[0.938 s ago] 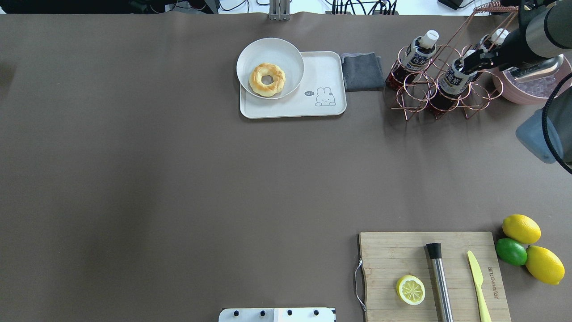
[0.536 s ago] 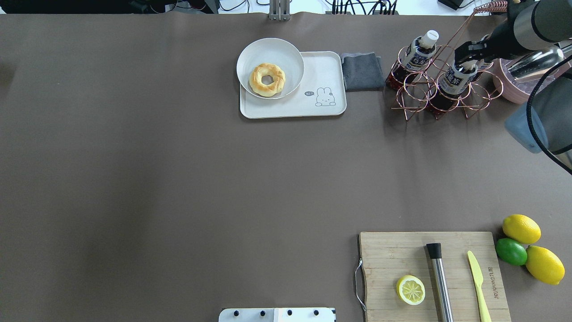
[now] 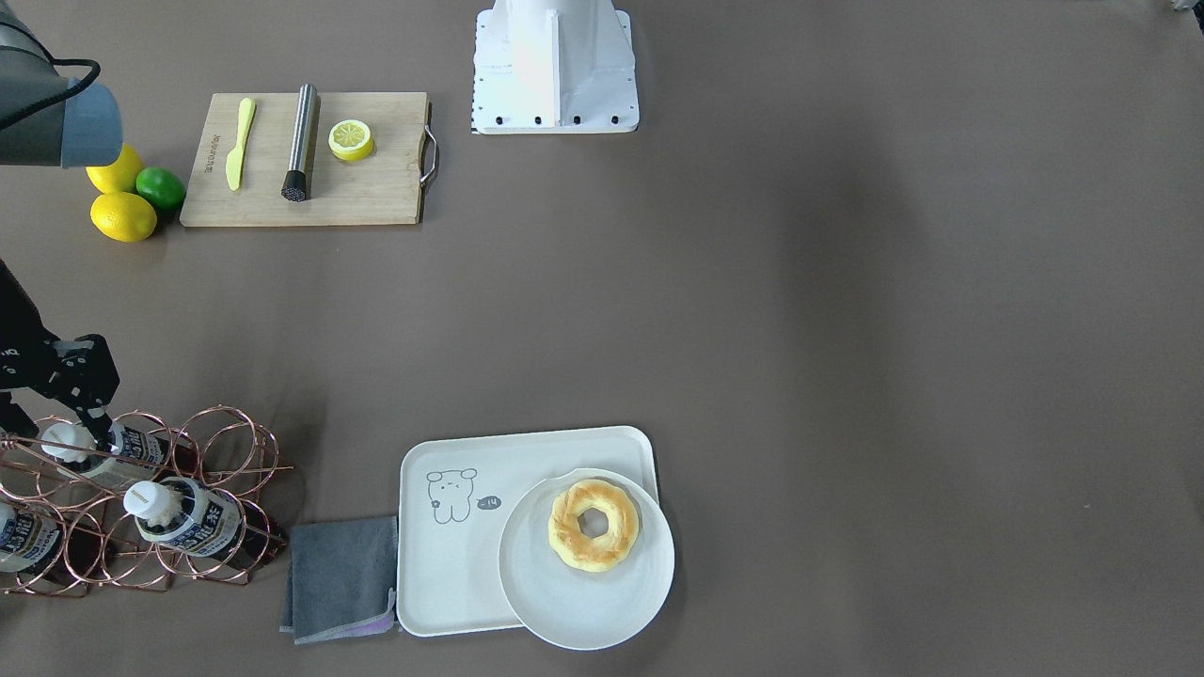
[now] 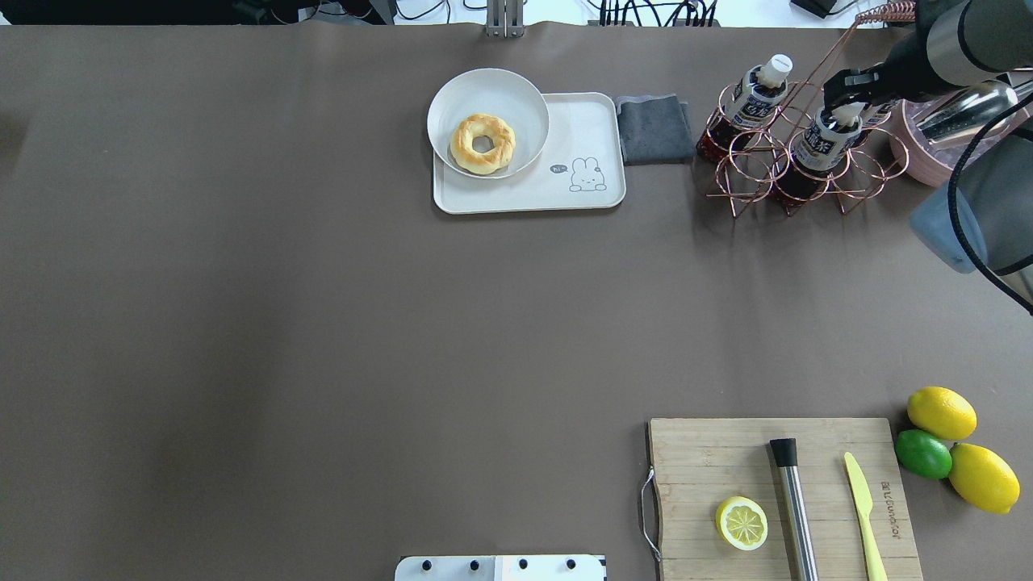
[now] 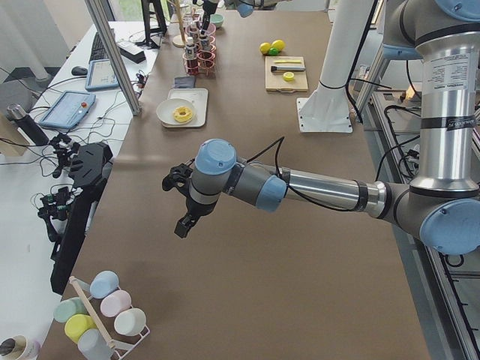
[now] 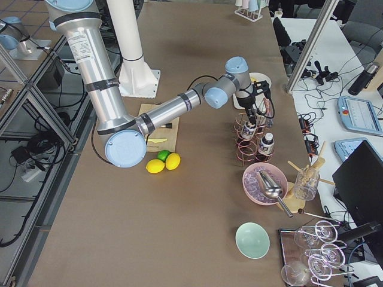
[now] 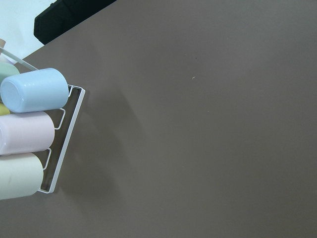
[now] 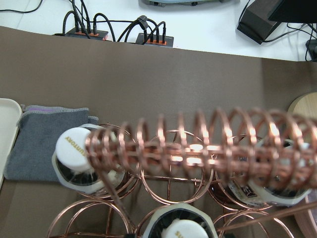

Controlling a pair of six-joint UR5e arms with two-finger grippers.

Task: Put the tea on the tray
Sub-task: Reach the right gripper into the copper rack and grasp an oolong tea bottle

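Copper rings sit close around the bottle's body, so my right gripper will grab the middle tea bottle by its white cap (image 3: 70,441) (image 8: 185,230) next.
Three tea bottles stand in a copper wire rack (image 4: 746,161) at the far right. My right gripper (image 4: 847,101) is open, just above the white cap of the middle tea bottle (image 4: 821,145); in the front-facing view the gripper (image 3: 55,423) has a finger on either side of that bottle's (image 3: 118,447) cap. The cap (image 8: 181,230) shows at the bottom of the right wrist view. The white tray (image 4: 581,129) with the rabbit drawing lies left of the rack. My left gripper (image 5: 184,225) hangs over bare table far from these; I cannot tell whether it is open.
A round plate (image 4: 452,89) with a doughnut overlaps the tray's left part. A grey cloth (image 4: 654,129) lies between tray and rack. The rack's coiled handle (image 8: 198,144) crosses the right wrist view. A pink bowl (image 4: 912,157) stands right of the rack. A cutting board (image 4: 726,452) lies near right.
My right gripper has moved toward the table's far edge, and the bottle's white cap now shows below it. In the last half second it has barely moved.
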